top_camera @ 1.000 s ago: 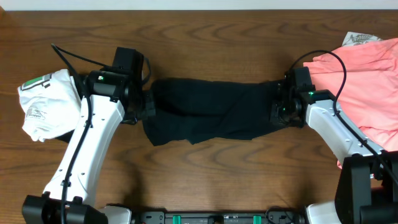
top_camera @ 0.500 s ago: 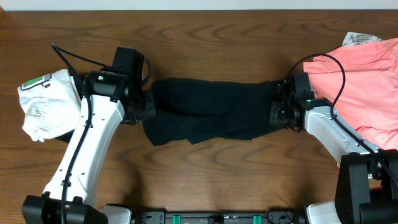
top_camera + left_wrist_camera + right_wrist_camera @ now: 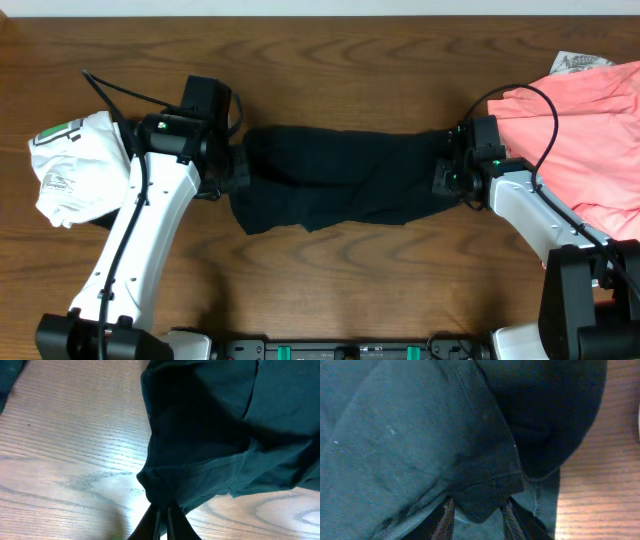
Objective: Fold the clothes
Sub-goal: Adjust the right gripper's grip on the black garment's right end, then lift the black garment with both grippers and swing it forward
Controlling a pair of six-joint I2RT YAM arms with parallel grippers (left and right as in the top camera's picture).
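I should pinch the loose corner of the black garment with my right gripper next, opposite my left gripper's pinch on the hem. This will stretch the garment out for folding.
A black garment (image 3: pixel 340 178) lies stretched in a crumpled band across the middle of the table. My left gripper (image 3: pixel 236 166) is at its left end. In the left wrist view the gripper (image 3: pixel 162 510) is shut on a pinch of the black garment's (image 3: pixel 210 435) hem. My right gripper (image 3: pixel 446 178) is at the garment's right end. In the right wrist view the gripper (image 3: pixel 478 506) has its fingers (image 3: pixel 450 517) apart, with a loose corner of the black fabric (image 3: pixel 420 435) lying between them.
A white garment with green print (image 3: pixel 70 165) lies bunched at the left, behind my left arm. A salmon-pink garment (image 3: pixel 590 140) covers the right edge, with a white grey-printed piece (image 3: pixel 578 62) at its far corner.
My right wrist has shifted slightly to the front at the garment's end. The left arm and the black garment have not visibly moved.
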